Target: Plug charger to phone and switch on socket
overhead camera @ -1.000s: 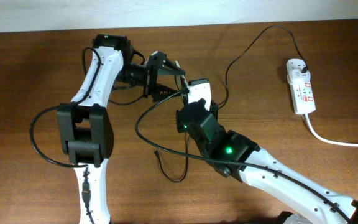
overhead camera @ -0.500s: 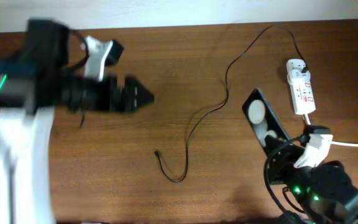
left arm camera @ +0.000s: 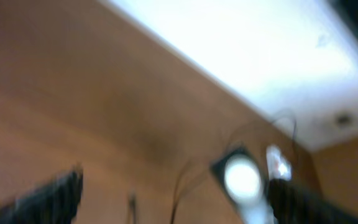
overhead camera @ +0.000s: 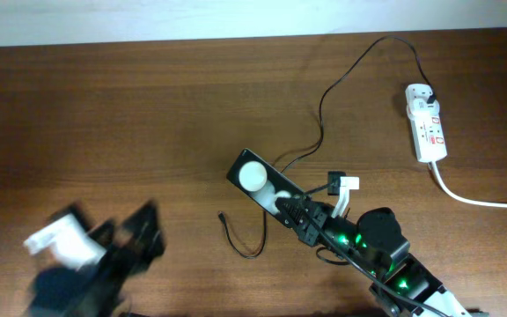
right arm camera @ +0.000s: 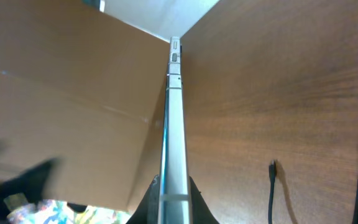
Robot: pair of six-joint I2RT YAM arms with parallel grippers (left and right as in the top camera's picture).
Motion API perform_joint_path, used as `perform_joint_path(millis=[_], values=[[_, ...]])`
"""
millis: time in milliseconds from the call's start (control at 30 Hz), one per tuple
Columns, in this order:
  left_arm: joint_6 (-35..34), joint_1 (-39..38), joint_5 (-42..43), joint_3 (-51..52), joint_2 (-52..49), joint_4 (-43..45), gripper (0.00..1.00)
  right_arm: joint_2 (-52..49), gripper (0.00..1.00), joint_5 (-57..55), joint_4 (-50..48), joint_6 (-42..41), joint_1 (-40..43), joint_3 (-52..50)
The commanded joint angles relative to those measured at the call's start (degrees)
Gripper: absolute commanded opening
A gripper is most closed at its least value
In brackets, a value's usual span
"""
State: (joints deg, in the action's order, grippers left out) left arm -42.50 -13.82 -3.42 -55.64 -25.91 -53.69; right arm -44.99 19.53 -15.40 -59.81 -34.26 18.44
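My left gripper grabs the phone by its free long edge next, so the port end stays open for the charger.
My right gripper is shut on the phone, a black glossy slab with two round white reflections, and holds it tilted over the middle of the table. In the right wrist view the phone stands edge-on between the fingers. The charger cable runs from its black plug in the socket at the far right down to its tip, which lies on the wood left of the phone and shows in the right wrist view. My left gripper is blurred at the bottom left, fingers apart and empty.
The socket's thick white cord trails off the right edge. The cable makes a loop on the wood below the phone. A white wall runs along the table's far edge.
My right arm has carried the phone from beside the socket leftward to the table's middle. My left arm has swung from the top left down to the bottom left.
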Motion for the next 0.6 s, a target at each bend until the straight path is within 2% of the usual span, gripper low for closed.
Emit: perform_joint_path(millis=[0, 33, 67, 167, 233, 267, 333, 400, 500, 567], values=[[-24.5, -0.3, 18.7, 26.8, -6.3, 36.2, 0.99, 1.0, 0.04, 2.8, -0.8, 4.1, 0.2, 0.6], [-30.1, -0.3, 25.7, 33.6, -10.4, 53.7, 0.99, 0.7, 0.04, -0.1, -0.5, 4.0, 0.2, 0.6], [-40.8, -0.3, 32.9, 41.3, -20.3, 76.2, 0.99, -0.4, 0.04, -7.1, -0.5, 1.6, 0.2, 0.6], [-50.9, -0.3, 42.6, 42.9, -35.1, 94.2, 0.99, -4.4, 0.04, -12.5, -2.8, -10.6, 0.2, 0.6], [-55.8, -0.3, 48.5, 42.9, -47.0, 111.8, 1.00, -10.8, 0.04, -9.6, -12.2, -14.6, 0.2, 0.6], [-57.6, -0.3, 50.1, 42.9, -51.2, 116.2, 0.99, -13.5, 0.04, -7.9, -17.1, -14.6, 0.2, 0.6], [-59.1, -0.3, 51.7, 42.9, -55.8, 119.1, 0.97, -18.7, 0.04, -4.3, -25.7, -16.1, 0.2, 0.6], [-59.4, -0.3, 51.6, 42.1, -56.4, 119.7, 0.96, -22.1, 0.04, -2.7, -26.4, -21.4, 0.2, 0.6], [-53.5, -0.3, 50.3, 39.3, -56.4, 119.6, 0.91, -24.1, 0.04, -0.5, -28.7, -21.7, 0.1, 0.6], [-53.0, -0.3, 48.1, 37.8, -56.4, 119.7, 0.86, -24.1, 0.04, -0.2, -30.1, -21.9, -0.3, 0.6]])
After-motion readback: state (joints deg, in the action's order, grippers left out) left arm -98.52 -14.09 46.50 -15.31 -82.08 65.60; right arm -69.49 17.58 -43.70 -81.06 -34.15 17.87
